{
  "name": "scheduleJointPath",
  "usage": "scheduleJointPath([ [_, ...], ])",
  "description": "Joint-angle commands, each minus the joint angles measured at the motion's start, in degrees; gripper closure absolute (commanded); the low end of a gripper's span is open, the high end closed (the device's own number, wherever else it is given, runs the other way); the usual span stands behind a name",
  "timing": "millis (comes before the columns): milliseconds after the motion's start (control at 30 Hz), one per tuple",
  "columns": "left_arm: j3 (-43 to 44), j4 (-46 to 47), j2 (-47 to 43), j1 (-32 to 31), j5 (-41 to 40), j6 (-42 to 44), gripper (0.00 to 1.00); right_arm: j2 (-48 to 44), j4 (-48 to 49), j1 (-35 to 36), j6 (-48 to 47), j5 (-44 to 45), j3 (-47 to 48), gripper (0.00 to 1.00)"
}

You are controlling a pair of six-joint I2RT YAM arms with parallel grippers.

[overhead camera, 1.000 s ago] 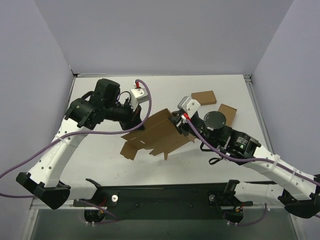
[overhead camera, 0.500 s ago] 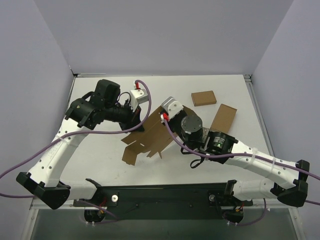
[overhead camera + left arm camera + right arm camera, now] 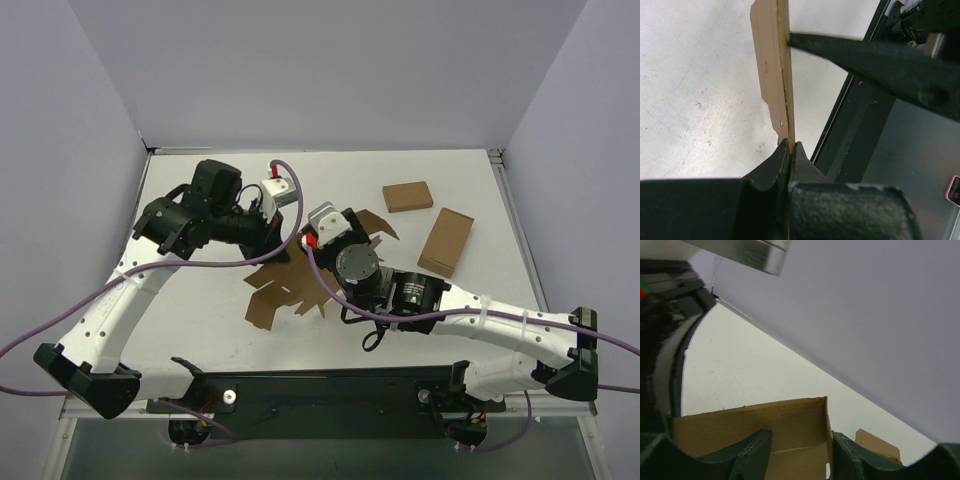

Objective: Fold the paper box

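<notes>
The far-side panel of the paper box is raised. My right gripper needs to pinch the panel by its edge (image 3: 828, 444) to turn it, so the flaps stay free to fold.
The paper box (image 3: 281, 291) is a brown die-cut sheet, partly folded, held up at a tilt above mid-table under both wrists. My left gripper (image 3: 272, 250) is shut on its left edge. In the left wrist view the thin cardboard (image 3: 771, 75) runs edge-on straight out of the shut left gripper (image 3: 790, 145), and a dark tapered part of the right arm (image 3: 880, 55) touches its far edge. My right gripper (image 3: 357, 222) sits over the sheet's far side. In the right wrist view the right gripper (image 3: 802, 450) has its jaws apart, with a raised panel and corner flap of the paper box (image 3: 755, 422) between them.
Two smaller ready-made brown boxes lie at the back right, one flat (image 3: 407, 196) and one nearer (image 3: 446, 241); the far one shows as a small box (image 3: 877, 445) in the right wrist view. Grey walls close three sides. A black rail (image 3: 330, 385) runs along the near edge.
My right arm has swung left across the sheet, uncovering the nearer small box. The sheet now has a flap showing out to the right past the right gripper. The right jaws have widened. The left arm has held still.
</notes>
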Motion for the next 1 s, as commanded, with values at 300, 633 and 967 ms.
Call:
scheduleJointPath([
  [300,5.69,-1.41,6.00,0.35,15.67,9.61,1.00,-14.68,-32.93,-3.61,10.23,-28.11,16.61,0.09],
  [633,5.70,-5.37,5.92,-3.16,15.86,10.85,1.00,-9.08,-48.23,-11.79,1.70,-48.44,27.68,0.03],
  [967,4.99,-6.96,5.39,-8.53,14.10,11.28,1.00,1.40,-55.27,-15.32,-1.56,-58.83,36.31,0.05],
])
